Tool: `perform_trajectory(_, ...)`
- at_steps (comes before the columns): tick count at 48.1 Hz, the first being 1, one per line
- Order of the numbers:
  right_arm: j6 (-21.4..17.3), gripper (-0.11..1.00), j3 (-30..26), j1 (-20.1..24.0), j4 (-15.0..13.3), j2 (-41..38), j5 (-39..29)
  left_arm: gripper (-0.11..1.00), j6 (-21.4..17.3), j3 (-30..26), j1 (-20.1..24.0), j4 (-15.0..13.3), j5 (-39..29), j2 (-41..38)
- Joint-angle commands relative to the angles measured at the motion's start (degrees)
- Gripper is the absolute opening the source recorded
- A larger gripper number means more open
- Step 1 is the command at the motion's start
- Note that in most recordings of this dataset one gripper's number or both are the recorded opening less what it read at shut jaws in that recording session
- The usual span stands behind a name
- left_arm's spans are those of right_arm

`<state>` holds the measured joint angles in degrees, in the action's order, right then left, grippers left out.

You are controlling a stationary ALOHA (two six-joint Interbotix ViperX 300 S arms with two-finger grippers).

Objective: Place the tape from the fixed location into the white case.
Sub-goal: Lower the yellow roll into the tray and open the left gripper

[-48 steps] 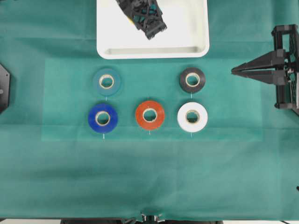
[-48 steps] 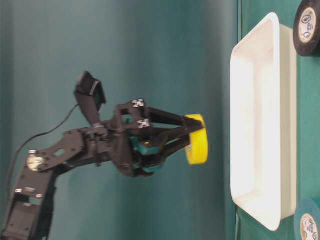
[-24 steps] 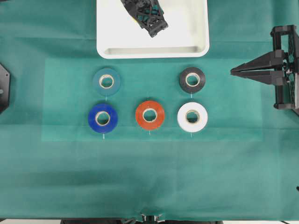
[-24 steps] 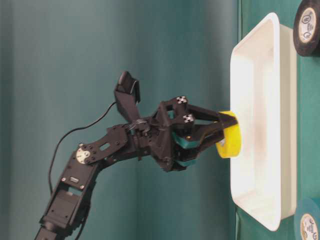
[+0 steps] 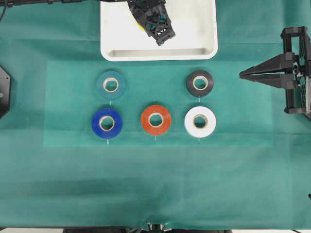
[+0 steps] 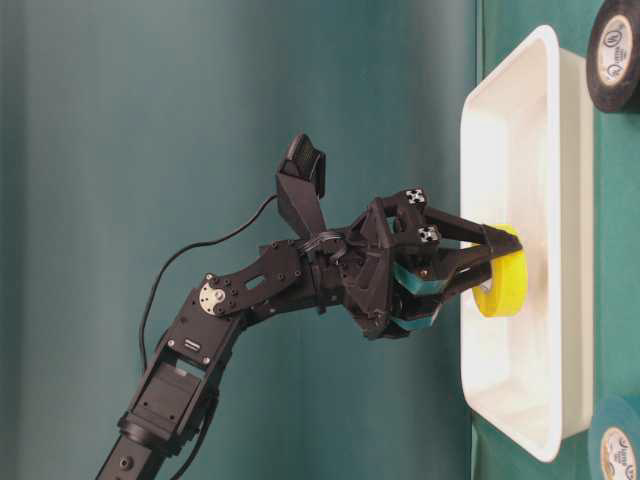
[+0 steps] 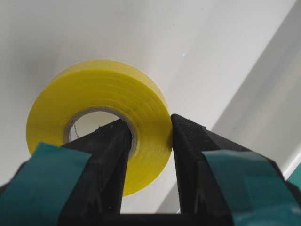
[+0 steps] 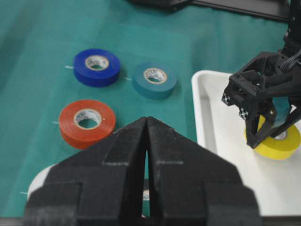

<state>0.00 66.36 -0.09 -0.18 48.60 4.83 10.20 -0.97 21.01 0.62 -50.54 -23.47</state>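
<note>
The yellow tape hangs inside the white case, close over the case's bottom, so my left gripper opens next.
The yellow tape hangs inside the white case, held by its wall in my left gripper. One finger sits in the pale core and the other on the outside. In the table-level view the tape is below the rim of the white case, close to its floor; I cannot tell whether it touches. From overhead the left gripper covers nearly all of the roll. My right gripper hovers at the right edge, shut and empty, its tips pressed together.
Five more rolls lie on the green cloth in front of the case: teal, blue, orange-red, white and black.
The left gripper has carried the yellow tape down from above the case to inside its rim. The right arm and the other rolls have not moved.
</note>
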Motion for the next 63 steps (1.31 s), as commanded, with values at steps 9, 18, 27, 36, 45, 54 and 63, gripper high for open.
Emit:
perform_trajectory(9, 0.0, 0.0, -0.53, 0.0, 0.09, -0.18, 0.26, 0.24, -1.76, -0.97, -0.09, -0.35, 0.53, 1.41)
perform_trajectory(18, 0.0, 0.0, -0.53, 0.0, 0.0, -0.18, 0.35, 0.36, -2.02, -0.88, -0.53, -0.35, 0.35, 1.41)
perform_trajectory(27, 0.0, 0.0, -0.62, 0.0, 0.09, -0.26, 0.44, 0.9, -2.2, -0.62, -0.53, -0.35, 0.18, 1.76)
perform_trajectory(36, 0.0, 0.0, -0.53, 0.0, 0.09, -0.35, 0.44, 0.96, -2.11, -0.62, -0.44, -0.44, 0.0, 1.93)
perform_trajectory(45, 0.0, 0.0, -0.53, 0.0, 0.0, -0.35, 0.35, 0.96, -1.93, -0.79, -0.44, -0.53, -1.14, 2.55)
perform_trajectory(54, 0.0, 0.0, -0.62, 0.0, 0.0, -0.26, 0.35, 0.96, -1.67, -1.49, -1.05, -0.62, -3.34, 5.19)
perform_trajectory(63, 0.0, 0.0, -0.7, 0.0, 0.09, -0.35, 0.44, 0.96, -1.58, -2.2, -2.11, -0.7, -6.15, 8.0)
